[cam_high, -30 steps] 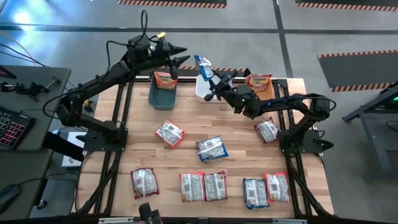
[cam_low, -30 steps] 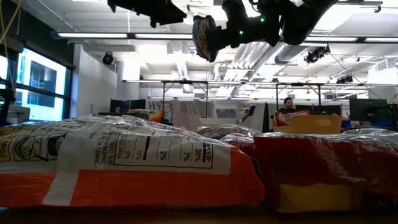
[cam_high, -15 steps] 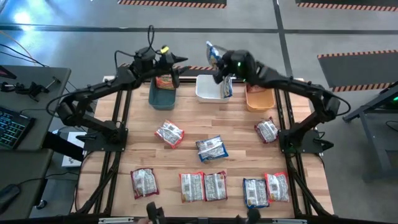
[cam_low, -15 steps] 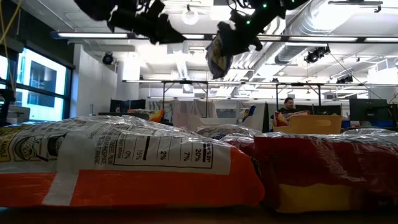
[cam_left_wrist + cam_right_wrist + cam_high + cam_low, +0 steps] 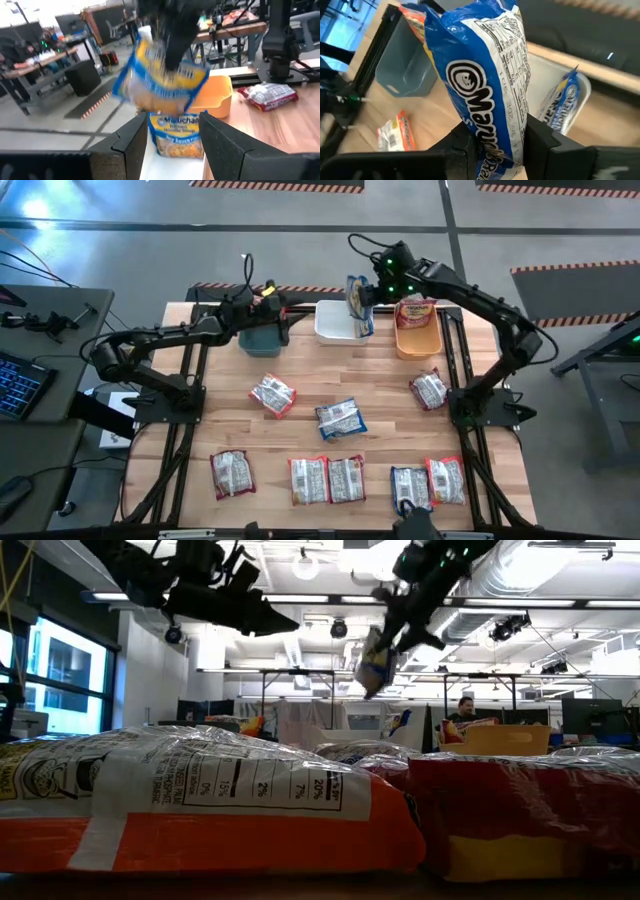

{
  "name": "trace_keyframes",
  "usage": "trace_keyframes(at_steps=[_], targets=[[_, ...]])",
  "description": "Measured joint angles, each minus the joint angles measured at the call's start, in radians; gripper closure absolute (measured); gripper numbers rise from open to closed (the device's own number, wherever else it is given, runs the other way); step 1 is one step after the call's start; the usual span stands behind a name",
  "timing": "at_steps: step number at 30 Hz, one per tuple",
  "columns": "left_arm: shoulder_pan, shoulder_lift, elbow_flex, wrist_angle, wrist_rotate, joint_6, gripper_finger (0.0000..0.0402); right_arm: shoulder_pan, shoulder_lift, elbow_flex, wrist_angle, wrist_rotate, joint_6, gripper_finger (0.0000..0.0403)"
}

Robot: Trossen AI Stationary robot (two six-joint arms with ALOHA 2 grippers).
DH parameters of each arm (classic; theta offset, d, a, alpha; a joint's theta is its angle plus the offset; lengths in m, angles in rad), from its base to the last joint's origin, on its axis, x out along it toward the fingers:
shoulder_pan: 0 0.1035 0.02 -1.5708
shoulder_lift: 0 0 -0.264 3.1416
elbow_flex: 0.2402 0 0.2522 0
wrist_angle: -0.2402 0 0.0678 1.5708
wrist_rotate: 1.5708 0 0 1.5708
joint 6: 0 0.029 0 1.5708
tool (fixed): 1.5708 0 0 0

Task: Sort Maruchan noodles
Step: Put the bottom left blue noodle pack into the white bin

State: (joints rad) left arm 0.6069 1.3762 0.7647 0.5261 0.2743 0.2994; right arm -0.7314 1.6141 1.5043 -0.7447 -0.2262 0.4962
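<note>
I should lower the blue packet before my right gripper lets go of it, because the packet's lower end is high above the white bin (image 5: pixel 328 326).
My right gripper (image 5: pixel 368 288) is shut on a blue Maruchan packet (image 5: pixel 357 296) above the white bin (image 5: pixel 328 326). A second blue packet (image 5: pixel 178 135) lies inside that bin. My left gripper (image 5: pixel 278 307) is open and empty over the teal bin (image 5: pixel 258 337), which holds an orange packet (image 5: pixel 412 19). The orange bin (image 5: pixel 419 340) holds a red-orange packet (image 5: pixel 415 311). Several more packets lie flat on the table, among them one (image 5: pixel 272 394) at mid-table and one (image 5: pixel 341 419) beside it. My right gripper pinches the blue packet between its two fingers (image 5: pixel 466 146) at one end (image 5: pixel 492 131). The rest of the packet stretches out past the fingertips. In the low view the packet (image 5: pixel 375 660) hangs tilted below the gripper, lifted clear above the bins.
The three bins stand in a row along the table's far edge. A row of packets (image 5: pixel 309 480) lies along the near edge, and one (image 5: pixel 429 390) lies by the right arm's base. Bare wood shows between the bins and the mid-table packets. A person sits far off in the room (image 5: pixel 462 708).
My right gripper has swung the blue packet up toward the far edge, then brought it down over the white bin; the packet has turned to hang lower. My left gripper has come down and drawn back over the teal bin.
</note>
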Motion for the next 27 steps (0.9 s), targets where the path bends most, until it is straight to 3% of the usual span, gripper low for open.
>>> trace_keyframes(at_steps=[7, 19, 27], targets=[[-0.006, 0.0, 0.0, 0.006, -0.002, 0.008, 0.0234, -0.037, 0.13, 0.04, -0.104, -0.125, 0.042, 0.0309], [-0.006, 0.0, 0.0, -0.007, -0.002, -0.009, 0.0234, -0.041, 0.291, 0.184, -0.218, -0.123, 0.027, 0.0309], [-0.006, 0.0, 0.001, -0.013, -0.002, -0.009, 0.0234, -0.034, 0.354, 0.203, -0.247, -0.121, 0.031, 0.0309]])
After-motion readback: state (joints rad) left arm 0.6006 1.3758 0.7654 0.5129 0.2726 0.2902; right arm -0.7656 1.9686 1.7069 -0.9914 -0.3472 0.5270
